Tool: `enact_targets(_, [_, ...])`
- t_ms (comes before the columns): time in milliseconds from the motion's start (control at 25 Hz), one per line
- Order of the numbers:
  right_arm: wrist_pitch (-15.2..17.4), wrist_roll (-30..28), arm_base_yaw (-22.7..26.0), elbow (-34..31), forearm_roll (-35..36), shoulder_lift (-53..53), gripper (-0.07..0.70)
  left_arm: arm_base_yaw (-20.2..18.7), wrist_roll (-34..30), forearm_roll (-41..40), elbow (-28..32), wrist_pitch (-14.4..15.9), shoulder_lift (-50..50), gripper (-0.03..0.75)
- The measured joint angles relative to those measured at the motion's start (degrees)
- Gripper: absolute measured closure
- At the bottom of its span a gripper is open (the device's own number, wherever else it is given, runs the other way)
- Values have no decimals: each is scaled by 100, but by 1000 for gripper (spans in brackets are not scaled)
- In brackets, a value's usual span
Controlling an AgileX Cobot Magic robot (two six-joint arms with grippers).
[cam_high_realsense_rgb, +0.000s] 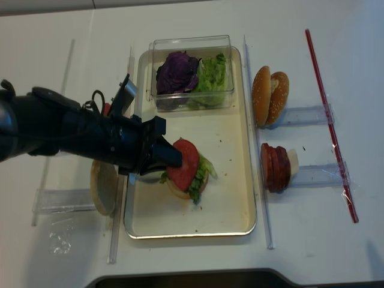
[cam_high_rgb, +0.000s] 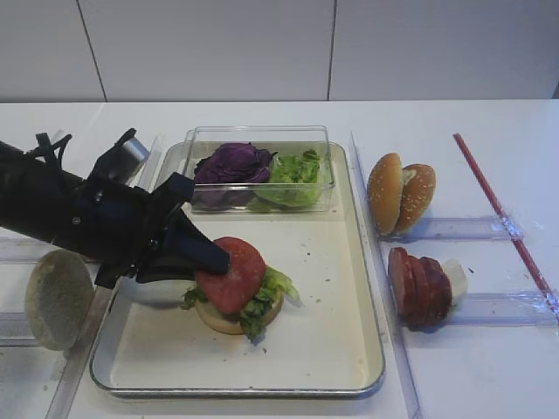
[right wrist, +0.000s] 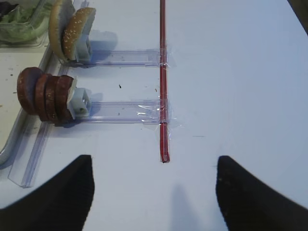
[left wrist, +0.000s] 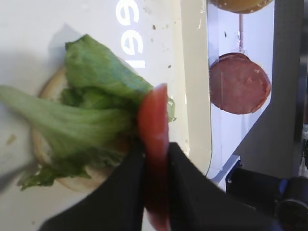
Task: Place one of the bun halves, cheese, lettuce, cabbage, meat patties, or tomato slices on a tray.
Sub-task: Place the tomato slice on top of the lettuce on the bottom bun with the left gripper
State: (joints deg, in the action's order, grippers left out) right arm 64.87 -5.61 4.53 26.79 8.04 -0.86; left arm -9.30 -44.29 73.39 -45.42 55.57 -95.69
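My left gripper releases the tomato slice now, since the slice's lower edge is on the lettuce (cam_high_rgb: 271, 288) and the slice would lie in place.
My left gripper (cam_high_rgb: 218, 260) (left wrist: 155, 154) is shut on a tomato slice (cam_high_rgb: 231, 272) (left wrist: 154, 120), holding it on edge and tilted. The slice leans against lettuce (cam_high_rgb: 271, 288) (left wrist: 91, 91) that lies on a pale bun half (cam_high_rgb: 218, 319) (left wrist: 45, 144) in the middle of the tray (cam_high_rgb: 332, 288) (cam_high_realsense_rgb: 225, 198). My right gripper (right wrist: 154, 161) stands open over bare table, right of the tray, with nothing between its fingers. Meat patties (cam_high_rgb: 419, 284) (right wrist: 45, 94) stand on edge in a rack right of the tray.
A clear box (cam_high_rgb: 259, 166) at the tray's back holds purple cabbage (cam_high_rgb: 231, 163) and more lettuce. Two sesame bun halves (cam_high_rgb: 400, 192) (right wrist: 70, 31) stand in a rack at right. Another bun half (cam_high_rgb: 59, 298) stands left of the tray. A red strip (right wrist: 162, 96) is taped to the table.
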Motion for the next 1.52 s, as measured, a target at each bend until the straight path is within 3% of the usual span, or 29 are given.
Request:
enact_targets(120, [0, 0, 0, 0, 0, 0, 69, 0, -104, 12, 0, 67, 0, 585])
enact_targets(360, [0, 0, 0, 0, 0, 0, 69, 0, -205, 20, 0, 138, 0, 302])
enact_targets(480, [0, 0, 0, 0, 0, 0, 69, 0, -216, 45, 0, 147, 0, 245])
enact_targets(1520, [0, 0, 0, 0, 0, 0, 69, 0, -333, 11, -11, 147, 0, 229])
